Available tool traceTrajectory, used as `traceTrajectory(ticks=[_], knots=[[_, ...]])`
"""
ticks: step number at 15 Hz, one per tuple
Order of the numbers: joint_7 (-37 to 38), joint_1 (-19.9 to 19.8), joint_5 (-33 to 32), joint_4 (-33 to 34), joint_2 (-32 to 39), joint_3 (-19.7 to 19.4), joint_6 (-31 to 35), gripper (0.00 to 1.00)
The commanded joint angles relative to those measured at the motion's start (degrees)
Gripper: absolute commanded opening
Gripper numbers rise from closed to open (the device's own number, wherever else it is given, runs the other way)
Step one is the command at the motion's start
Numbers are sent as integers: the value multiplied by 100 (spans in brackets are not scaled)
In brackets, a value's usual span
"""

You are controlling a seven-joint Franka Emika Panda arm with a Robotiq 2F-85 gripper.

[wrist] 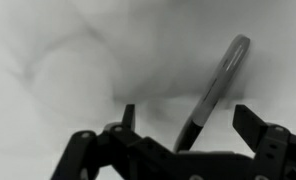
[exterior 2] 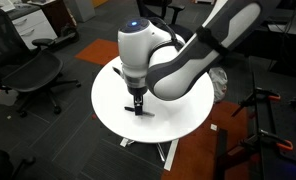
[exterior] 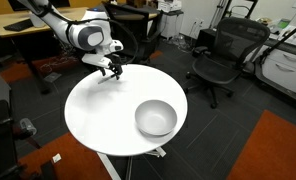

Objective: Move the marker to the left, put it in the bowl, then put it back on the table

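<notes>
The marker's dark part runs back between my fingers and past them in the wrist view, so it is time to close my gripper. Closing now would catch the marker.
The marker [wrist: 216, 90], a thin dark stick with a grey sheen, lies slanted on the white table [wrist: 48, 60] between my fingers in the wrist view. My gripper [wrist: 188, 122] is open, one finger on each side of the marker, neither touching it. In both exterior views the gripper [exterior: 112, 70] [exterior 2: 138, 108] hangs low over the round table [exterior: 98, 120] [exterior 2: 108, 95] near its edge. The matte whitish bowl [exterior: 156, 118] stands upright and empty on the opposite part of the tabletop, well apart from the gripper. The arm hides the bowl in an exterior view.
Black office chairs [exterior: 220, 55] [exterior 2: 33, 72] stand around the table. A wooden desk [exterior: 28, 25] is behind the arm. The floor is dark carpet with orange patches [exterior: 278, 150].
</notes>
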Motion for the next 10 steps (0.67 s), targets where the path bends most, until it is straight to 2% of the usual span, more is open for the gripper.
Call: traceTrajectory(ticks=[1,10], knots=[[91,52,-185,181,118,-55,-13,72],[99,33,-190,251,175,-51,-18,3]])
